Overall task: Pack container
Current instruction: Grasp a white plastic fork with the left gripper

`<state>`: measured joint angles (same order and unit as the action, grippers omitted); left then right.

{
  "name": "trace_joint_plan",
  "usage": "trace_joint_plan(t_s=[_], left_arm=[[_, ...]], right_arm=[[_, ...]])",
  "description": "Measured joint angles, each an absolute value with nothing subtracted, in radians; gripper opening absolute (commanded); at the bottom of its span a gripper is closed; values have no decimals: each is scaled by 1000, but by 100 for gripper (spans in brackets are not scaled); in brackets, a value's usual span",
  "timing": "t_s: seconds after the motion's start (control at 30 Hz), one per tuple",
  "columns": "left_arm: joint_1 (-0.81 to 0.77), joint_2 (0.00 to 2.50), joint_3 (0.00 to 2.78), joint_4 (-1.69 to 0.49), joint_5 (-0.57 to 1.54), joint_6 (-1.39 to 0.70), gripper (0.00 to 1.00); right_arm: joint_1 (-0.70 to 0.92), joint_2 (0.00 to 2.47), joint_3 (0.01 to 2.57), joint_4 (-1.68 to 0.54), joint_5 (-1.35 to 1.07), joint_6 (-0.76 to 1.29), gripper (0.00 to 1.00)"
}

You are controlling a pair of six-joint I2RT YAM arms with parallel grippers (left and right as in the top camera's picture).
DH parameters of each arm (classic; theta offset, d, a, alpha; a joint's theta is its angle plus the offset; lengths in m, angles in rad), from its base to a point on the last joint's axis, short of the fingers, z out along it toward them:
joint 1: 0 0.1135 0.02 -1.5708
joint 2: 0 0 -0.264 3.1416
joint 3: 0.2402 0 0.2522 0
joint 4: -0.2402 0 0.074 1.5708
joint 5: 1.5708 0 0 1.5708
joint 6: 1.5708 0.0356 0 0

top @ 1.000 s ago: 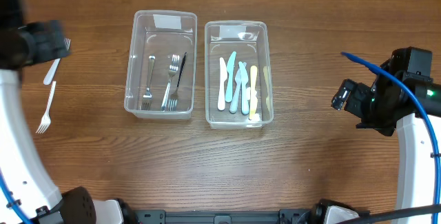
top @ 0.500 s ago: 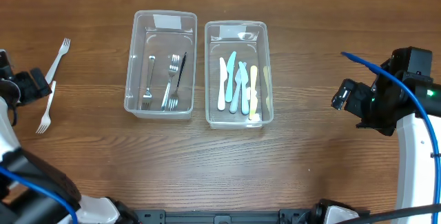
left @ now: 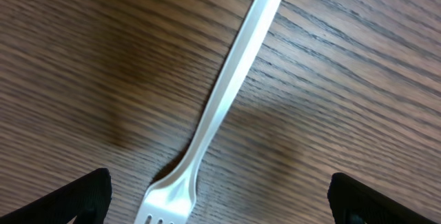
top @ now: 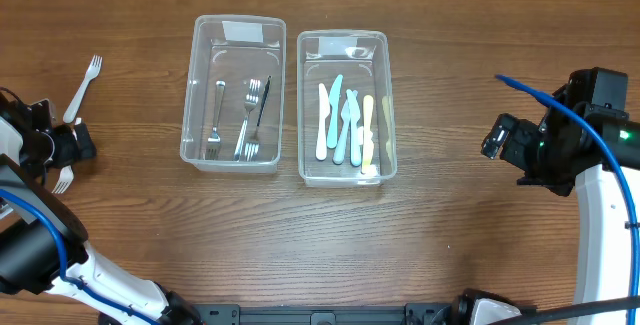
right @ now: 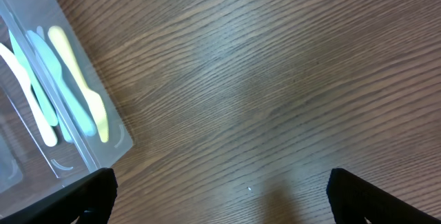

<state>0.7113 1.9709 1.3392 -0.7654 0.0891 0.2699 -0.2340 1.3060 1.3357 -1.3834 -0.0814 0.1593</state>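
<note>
The white plastic fork's long handle should stay free to lie in the container of forks, so my left gripper needs to grab the fork by its neck (left: pixel 189 163) next.
Two clear containers stand mid-table. The left container (top: pixel 194 85) holds several metal forks (top: pixel 248 117). The right container (top: pixel 302 95) holds several pastel plastic knives (top: pixel 345 125); its corner shows in the right wrist view (right: pixel 103 151). Two white plastic forks lie at the far left: one (top: pixel 84 84) free on the table, the other (top: pixel 64 177) mostly hidden under my left gripper (top: pixel 62 145). In the left wrist view that fork (left: pixel 220 100) lies between my open left fingers (left: pixel 219 200). My right gripper (top: pixel 498 137) is open and empty over bare wood at the right (right: pixel 220 196).
The wooden table (top: pixel 420 235) surrounds the containers. A blue cable (top: pixel 530 95) runs along the right arm.
My left arm has swept from the upper left down over the lower white fork, covering most of it. The right arm has not moved.
</note>
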Motion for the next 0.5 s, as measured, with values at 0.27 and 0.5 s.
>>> trace_joint_plan(t_s=[0.27,0.5], left_arm=[[694,1998,1339,-708,47,284,100],[678,2032,1341,-698,44,318,99]], right_arm=[[-234,1306,1336,-1385,-81,159,100],[-234,1306,1336,-1388,-81,159,100]])
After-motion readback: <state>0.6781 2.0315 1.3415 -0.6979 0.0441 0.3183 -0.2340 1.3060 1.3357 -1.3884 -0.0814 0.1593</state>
